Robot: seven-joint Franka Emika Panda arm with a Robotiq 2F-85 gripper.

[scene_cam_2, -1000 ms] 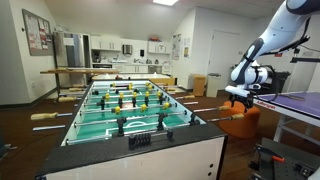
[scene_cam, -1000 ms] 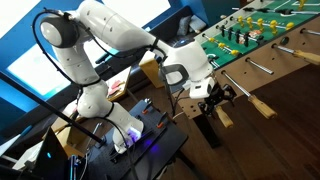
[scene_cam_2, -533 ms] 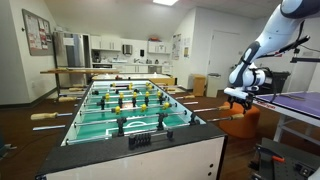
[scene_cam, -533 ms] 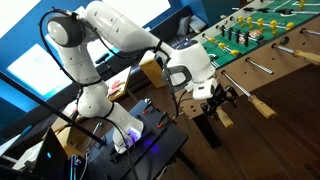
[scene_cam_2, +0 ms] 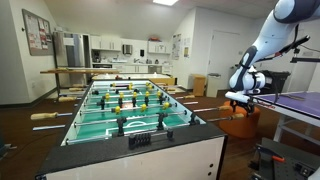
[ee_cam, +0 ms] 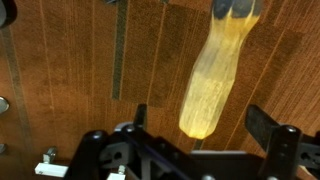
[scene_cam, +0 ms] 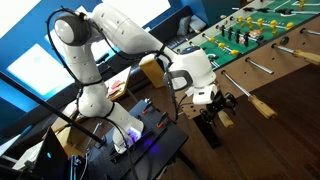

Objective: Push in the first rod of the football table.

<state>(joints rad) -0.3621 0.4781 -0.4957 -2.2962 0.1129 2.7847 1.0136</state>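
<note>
My gripper grabs the first rod's tan wooden handle (scene_cam: 222,118) by its free outer end next, to push the rod in.
The football table (scene_cam: 292,58) has a green pitch and light wooden sides, and fills the middle of an exterior view (scene_cam_2: 100,160). The first rod's tan wooden handle (scene_cam: 222,118) sticks out from the table's side, and shows in both exterior views (scene_cam_2: 228,119). My gripper (scene_cam: 216,100) hangs just above this handle (scene_cam_2: 241,97). In the wrist view the handle (ee_cam: 212,75) lies between my two dark fingers. The gripper (ee_cam: 200,122) is open, with a gap on each side of the handle.
A neighbouring rod with an identical tan handle (scene_cam: 262,106) lies close beside my gripper, and more rods (scene_cam: 262,68) follow along the side. A black bench with electronics (scene_cam: 140,132) stands at my base. A purple-topped table (scene_cam_2: 296,102) is nearby. Wooden floor lies below.
My gripper has moved a little lower and along toward the handle of the first rod. The rod and table have not visibly moved.
</note>
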